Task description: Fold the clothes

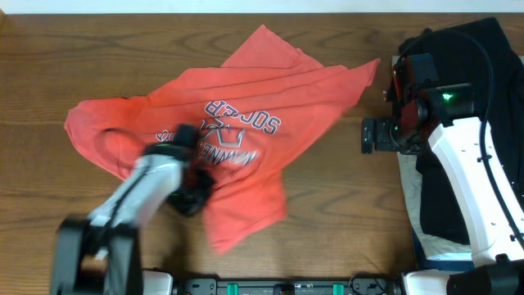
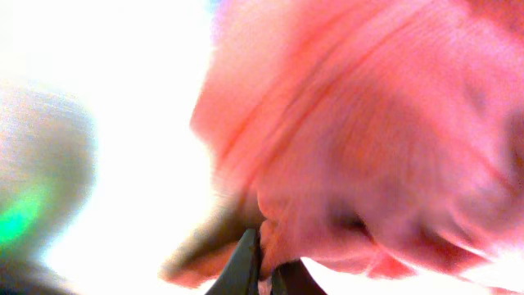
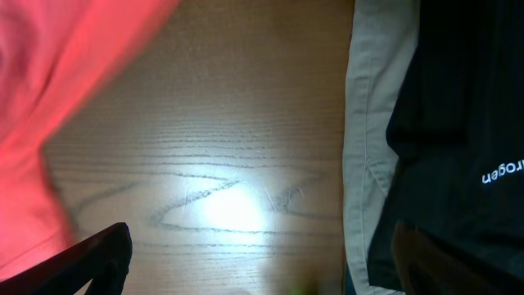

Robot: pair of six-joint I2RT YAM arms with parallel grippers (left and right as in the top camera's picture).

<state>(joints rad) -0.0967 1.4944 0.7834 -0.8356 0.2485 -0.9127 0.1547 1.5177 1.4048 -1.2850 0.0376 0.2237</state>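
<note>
The orange-red T-shirt (image 1: 237, 139) needs to be stretched flat for folding. My right gripper should first grab it by its outer edge nearest the black garment.
The orange-red T-shirt (image 1: 237, 139) lies crumpled on the wooden table (image 1: 49, 213), its white-and-navy lettering (image 1: 237, 123) facing up. My left gripper (image 1: 192, 192) sits over the shirt's lower middle and is shut on a fold of its cloth (image 2: 270, 262); the shirt (image 2: 368, 131) fills the middle and right of the left wrist view, blurred. My right gripper (image 1: 370, 135) hovers open and empty above bare wood just right of the shirt's edge (image 3: 33, 106), its fingertips (image 3: 262, 262) wide apart.
A black garment (image 1: 458, 123) with a small white logo (image 3: 501, 170) lies at the table's right edge over a light beige cloth (image 3: 368, 123), under the right arm. Bare wood shows at the left, front and between shirt and right arm.
</note>
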